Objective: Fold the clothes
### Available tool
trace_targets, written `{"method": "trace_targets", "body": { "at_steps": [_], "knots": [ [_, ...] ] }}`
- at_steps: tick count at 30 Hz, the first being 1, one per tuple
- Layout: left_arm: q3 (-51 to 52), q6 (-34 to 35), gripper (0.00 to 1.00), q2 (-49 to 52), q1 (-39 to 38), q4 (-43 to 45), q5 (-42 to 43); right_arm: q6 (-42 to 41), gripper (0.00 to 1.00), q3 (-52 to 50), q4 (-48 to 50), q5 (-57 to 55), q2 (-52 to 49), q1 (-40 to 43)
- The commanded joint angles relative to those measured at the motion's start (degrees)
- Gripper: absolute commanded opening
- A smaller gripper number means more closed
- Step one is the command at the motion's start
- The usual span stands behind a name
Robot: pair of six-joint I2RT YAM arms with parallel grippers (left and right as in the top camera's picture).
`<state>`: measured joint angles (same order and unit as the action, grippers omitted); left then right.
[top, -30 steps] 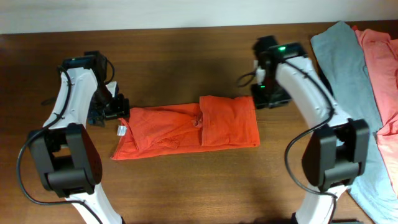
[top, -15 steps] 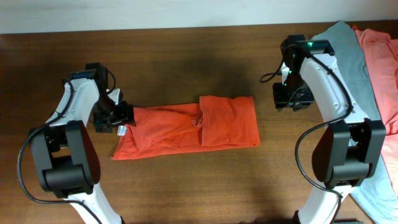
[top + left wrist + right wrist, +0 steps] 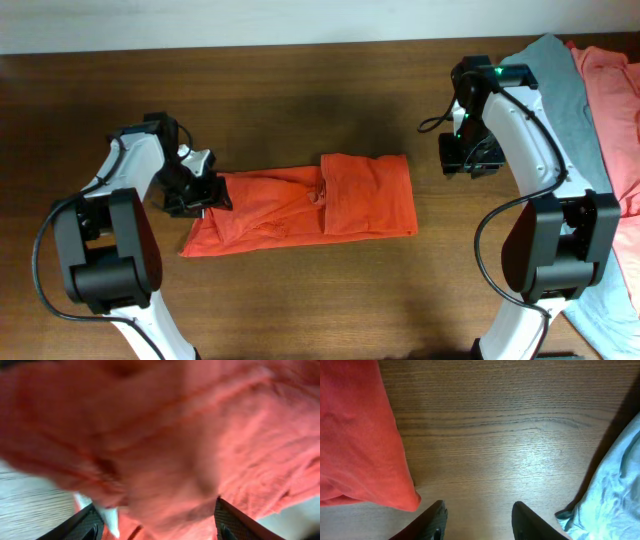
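Observation:
The orange-red T-shirt (image 3: 310, 205) needs to be folded, so my left gripper should next grip the shirt's end (image 3: 208, 214) opposite the doubled panel and fold that end over the panel.
The orange-red T-shirt (image 3: 310, 205) lies folded into a long band across the middle of the table, with a doubled panel on its right half. My left gripper (image 3: 205, 190) is at the shirt's upper left corner. In the left wrist view its jaws stand wide apart, with blurred orange cloth (image 3: 200, 435) and a white tag (image 3: 110, 517) between the fingers (image 3: 90, 522). My right gripper (image 3: 468, 160) hovers open over bare wood right of the shirt. Its wrist view shows the orange edge (image 3: 355, 435) at left, and nothing lies between the fingers (image 3: 435, 520).
A grey T-shirt (image 3: 560, 90) and a salmon-pink one (image 3: 615, 90) lie spread at the table's right edge, under and behind the right arm. The grey cloth (image 3: 610, 490) lies close to the right finger. Bare wood surrounds the orange shirt.
The left gripper has moved right and down onto the shirt's left corner, its jaws narrowing slightly. The right arm pulled away to the right from the shirt's edge, then stayed still.

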<state>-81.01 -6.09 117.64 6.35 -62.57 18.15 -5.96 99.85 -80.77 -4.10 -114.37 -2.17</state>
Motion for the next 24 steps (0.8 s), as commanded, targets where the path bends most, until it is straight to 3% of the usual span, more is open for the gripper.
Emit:
{"method": "trace_targets", "body": {
  "at_steps": [1,6,12,17,24],
  "knots": [
    [0.74,-2.62,0.69,0.92,0.15,0.00,3.48,-0.09,0.47,0.66,-0.02,-1.09,0.76,-0.09],
    [0.72,-2.58,0.68,0.90,0.22,-0.24,2.12,-0.09,0.47,0.66,-0.20,-1.09,0.76,-0.09],
    [-0.44,1.51,0.75,0.74,0.31,-1.73,-8.66,-0.09,0.47,0.66,-0.24,-1.09,0.76,-0.09],
    [-1.29,3.45,0.82,0.72,0.31,-0.44,-9.22,-0.09,0.48,0.66,-0.20,-1.11,0.76,-0.09],
    [-0.70,4.15,0.84,0.81,0.22,1.27,-9.27,-0.07,0.48,0.66,-0.22,-1.11,0.76,-0.04]
  ]
}}
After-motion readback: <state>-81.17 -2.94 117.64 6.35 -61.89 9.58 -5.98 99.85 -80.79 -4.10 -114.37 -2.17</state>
